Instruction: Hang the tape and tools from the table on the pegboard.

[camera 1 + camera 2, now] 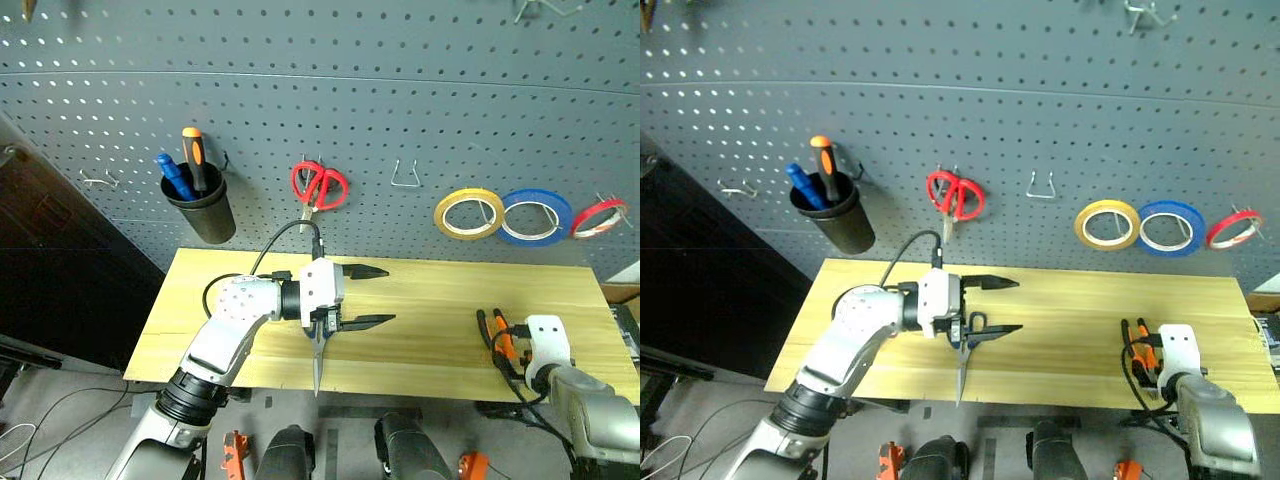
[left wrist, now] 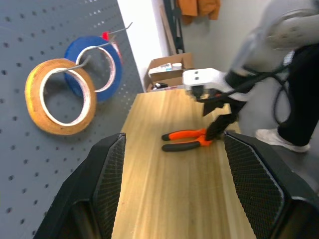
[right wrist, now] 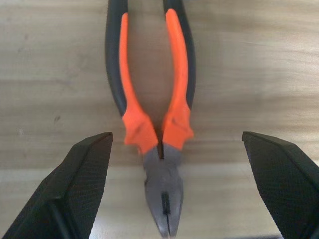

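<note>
Bare wood shows between my right gripper's fingers and the pliers' orange grips in the right wrist view, so it should move about 3 cm down and about 3 cm toward the handles' ends before closing.
My left gripper (image 1: 388, 295) hovers over the middle of the table (image 1: 430, 300), pointing right, its fingers apart. Dark-handled scissors (image 1: 961, 375) lie on the table beneath it, blades pointing just past the table's front edge. Orange-and-black pliers (image 3: 149, 99) lie flat near the table's right end. My right gripper (image 2: 219, 122) points down at them, open, with a finger on each side of the pliers' head. The yellow tape (image 1: 468, 213) hangs on a hook of the grey pegboard (image 1: 400, 100).
Beside the yellow roll hang a blue tape roll (image 1: 536, 216) and a red one (image 1: 600, 217). Red-handled scissors (image 1: 320, 186) hang mid-board, with a bare wire hook (image 1: 405, 175) to their right. A black cup (image 1: 200, 205) holding blue and orange handles hangs at the left.
</note>
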You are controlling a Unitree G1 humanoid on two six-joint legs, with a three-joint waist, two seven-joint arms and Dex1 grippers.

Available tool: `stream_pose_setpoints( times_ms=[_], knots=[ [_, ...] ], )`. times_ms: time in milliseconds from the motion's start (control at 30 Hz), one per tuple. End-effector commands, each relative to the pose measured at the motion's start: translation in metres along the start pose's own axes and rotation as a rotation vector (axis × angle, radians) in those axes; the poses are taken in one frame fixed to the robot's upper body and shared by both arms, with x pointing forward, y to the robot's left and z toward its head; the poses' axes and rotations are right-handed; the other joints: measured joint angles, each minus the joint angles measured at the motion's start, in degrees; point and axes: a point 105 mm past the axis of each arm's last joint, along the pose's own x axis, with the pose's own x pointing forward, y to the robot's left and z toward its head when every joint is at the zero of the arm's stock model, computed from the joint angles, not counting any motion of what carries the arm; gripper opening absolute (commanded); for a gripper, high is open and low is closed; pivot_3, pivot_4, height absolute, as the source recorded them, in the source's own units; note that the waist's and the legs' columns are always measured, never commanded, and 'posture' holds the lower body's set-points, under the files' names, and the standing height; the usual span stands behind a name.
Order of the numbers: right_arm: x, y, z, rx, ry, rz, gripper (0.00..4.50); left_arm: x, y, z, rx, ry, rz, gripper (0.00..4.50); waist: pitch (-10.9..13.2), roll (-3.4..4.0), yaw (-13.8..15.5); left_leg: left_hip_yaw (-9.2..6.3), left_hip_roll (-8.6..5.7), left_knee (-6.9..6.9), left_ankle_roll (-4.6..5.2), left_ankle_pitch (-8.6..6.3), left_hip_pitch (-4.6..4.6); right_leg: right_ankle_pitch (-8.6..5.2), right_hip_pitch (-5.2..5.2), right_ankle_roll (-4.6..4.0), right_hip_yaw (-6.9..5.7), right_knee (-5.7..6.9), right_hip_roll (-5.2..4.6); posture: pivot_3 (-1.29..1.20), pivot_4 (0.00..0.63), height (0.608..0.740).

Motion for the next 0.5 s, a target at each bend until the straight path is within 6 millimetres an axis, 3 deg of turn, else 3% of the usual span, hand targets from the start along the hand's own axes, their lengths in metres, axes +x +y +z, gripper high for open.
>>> stream_pose_setpoints(
  times_ms=[33, 367, 500],
  knots=[
    [0.011, 0.001, 0.010, 0.006, -0.007, 0.044, 4.47, 0.001, -0.003, 0.007, 0.029, -0.018, -0.007, 3.32, 0.00, 0.00, 0.09, -0.04, 0.03, 0.00, 0.01, 0.00, 0.00, 0.00, 0.00, 0.00, -0.03, 0.01, 0.01, -0.04, 0.220, 0.740],
    [0.025, 0.000, 0.011, 0.004, 0.017, 0.061, 4.47, 0.001, -0.003, 0.006, 0.029, -0.014, -0.005, 3.32, 0.00, 0.00, 0.58, -0.19, -0.04, -0.04, -0.02, 0.03, -0.14, 0.00, -0.01, -0.01, -0.07, -0.07, -0.10, -0.03, 0.219, 0.740],
    [0.039, -0.004, 0.001, 0.032, 0.111, 0.062, 4.47, 0.000, -0.003, 0.004, 0.028, -0.005, -0.005, 3.32, 0.00, -0.01, 0.30, -0.17, -0.02, -0.03, 0.01, 0.03, -0.07, 0.01, 0.00, -0.02, -0.10, -0.03, -0.08, -0.02, 0.217, 0.740]
  ],
)
